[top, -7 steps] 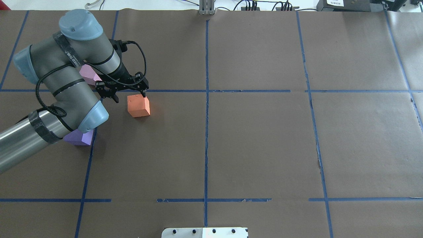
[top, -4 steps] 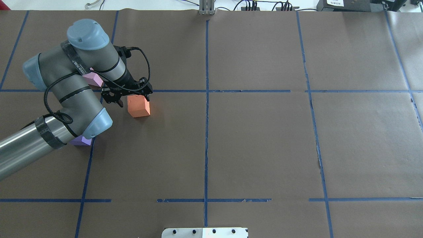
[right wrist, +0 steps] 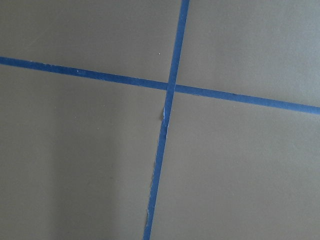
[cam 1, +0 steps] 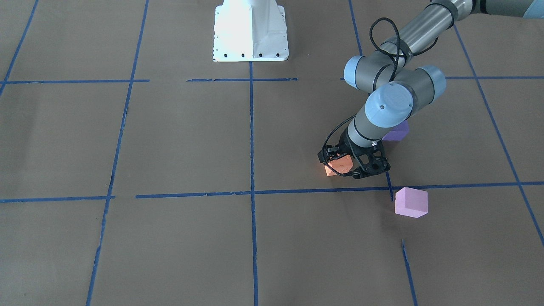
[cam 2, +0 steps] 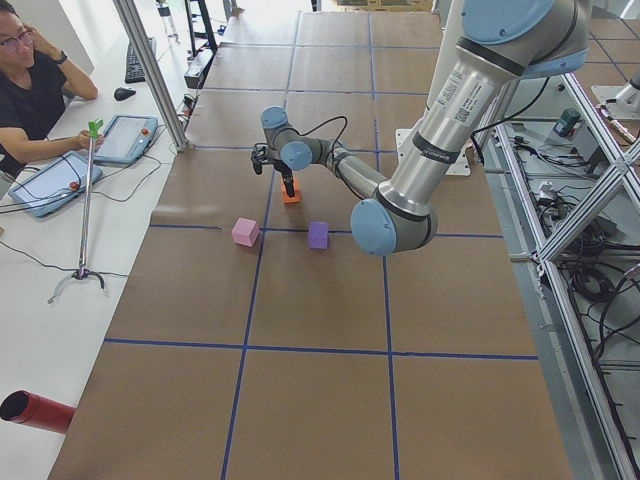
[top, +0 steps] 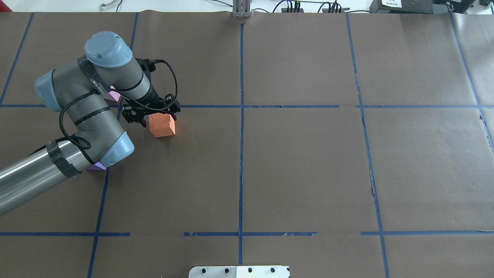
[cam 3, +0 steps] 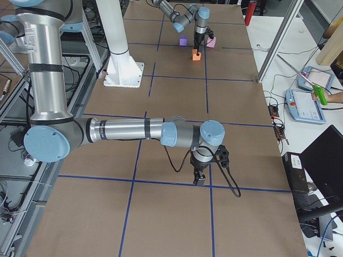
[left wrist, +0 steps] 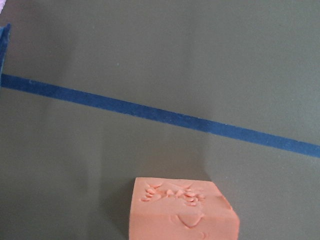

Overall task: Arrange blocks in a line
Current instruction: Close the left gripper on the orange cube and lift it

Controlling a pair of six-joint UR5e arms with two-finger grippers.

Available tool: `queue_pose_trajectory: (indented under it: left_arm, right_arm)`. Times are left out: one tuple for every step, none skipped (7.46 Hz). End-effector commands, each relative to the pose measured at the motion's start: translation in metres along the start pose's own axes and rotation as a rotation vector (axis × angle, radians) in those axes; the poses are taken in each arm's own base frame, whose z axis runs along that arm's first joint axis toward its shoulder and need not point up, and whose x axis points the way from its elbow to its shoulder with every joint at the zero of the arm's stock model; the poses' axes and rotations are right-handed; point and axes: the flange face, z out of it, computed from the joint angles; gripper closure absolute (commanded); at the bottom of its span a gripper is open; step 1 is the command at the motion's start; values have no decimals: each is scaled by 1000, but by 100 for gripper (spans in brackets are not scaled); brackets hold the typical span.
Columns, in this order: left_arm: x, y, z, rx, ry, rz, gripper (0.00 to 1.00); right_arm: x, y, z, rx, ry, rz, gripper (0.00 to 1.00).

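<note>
My left gripper picks up the orange block by its opposite sides on either side of its carved side (cam 1: 339,165) next, to line it up with the pale pink block (cam 1: 411,202).
The orange block (top: 163,126) sits on the brown paper just my side of a blue tape line; it also shows in the front view (cam 1: 338,163) and the left wrist view (left wrist: 182,210). My left gripper (top: 157,117) is open and hangs low over the orange block's far edge, its fingers on either side. The pale pink block (cam 1: 411,202) lies beyond the line, mostly hidden by the arm from overhead (top: 112,94). The blue-violet block (cam 1: 397,131) lies under my left forearm. My right gripper (cam 3: 199,179) shows only in the right side view, so I cannot tell its state.
The white base plate (cam 1: 250,29) stands at the table's near middle edge. Blue tape lines (top: 241,154) divide the brown paper into squares. An operator (cam 2: 30,90) sits with tablets beyond the far edge. A red cylinder (cam 2: 35,412) lies off the table.
My left arm has swung slightly right and the open gripper has come down closer over the orange block. The blocks have not moved.
</note>
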Motion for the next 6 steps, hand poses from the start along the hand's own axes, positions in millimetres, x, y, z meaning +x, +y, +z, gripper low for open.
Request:
queue_pose_trajectory:
  left_arm:
    - [4,5,11,23,-2,2,6]
    - [1,6,13,29,4,10,33]
    - [1,6,12,37,19,22,60]
    - [2,6,11,38,21,27,82]
    - [2,3,2,49,30,29,89]
    - [-5,-11,-32,77,48,9,91]
  right_arm:
    - [0,0,0,0,0,0,0]
    - [0,0,0,0,0,0,0]
    - [0,0,1,-1,0,1,0]
    - [0,0,0,0,0,0,0]
    - [0,0,0,0,0,0,0]
    - [0,0,0,0,0,0,0]
